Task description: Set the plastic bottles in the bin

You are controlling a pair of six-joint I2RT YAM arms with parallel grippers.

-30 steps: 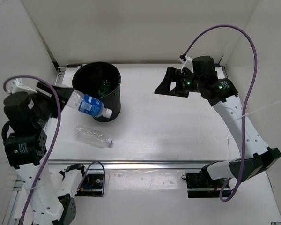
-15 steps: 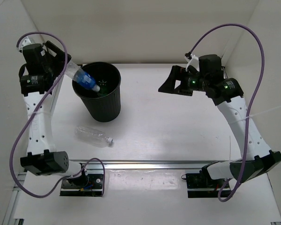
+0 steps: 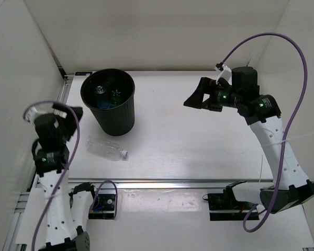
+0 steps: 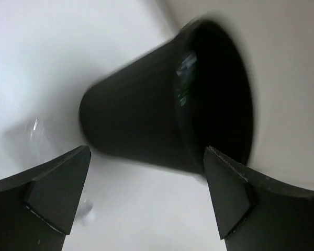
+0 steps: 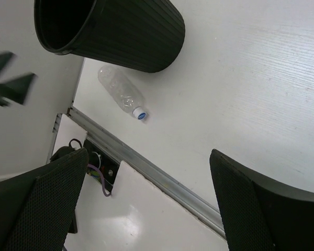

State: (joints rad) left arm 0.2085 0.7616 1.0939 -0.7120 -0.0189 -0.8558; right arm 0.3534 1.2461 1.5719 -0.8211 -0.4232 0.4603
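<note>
The capped neck of the plain clear bottle should stay free to go into the bin [image 3: 115,123], so my left gripper will grab the bottle by its base end [image 3: 94,145] next.
The round black bin [image 3: 115,123] stands at the back left of the table. Inside it I see a green bottle [image 3: 115,94] and a blue-labelled bottle [image 3: 105,104]. A plain clear bottle [image 3: 107,148] lies on its side in front of the bin, blue-ringed cap toward the right. My left gripper [image 3: 70,116] hovers open and empty left of the bin, with the bin [image 4: 136,130] blurred ahead of it. High over the right half of the table my right gripper [image 3: 194,97] stands open and empty, looking down on the bin [image 5: 131,36] and the clear bottle [image 5: 120,94].
White walls close the table in at the left, back and right. A metal rail [image 3: 162,183] runs along the front edge, with the arm bases and cable boxes [image 3: 102,201] below it.
My left gripper opened over the bin and the blue-labelled bottle dropped in. The left arm then swung back toward the front left. The right arm drifted slightly right.
</note>
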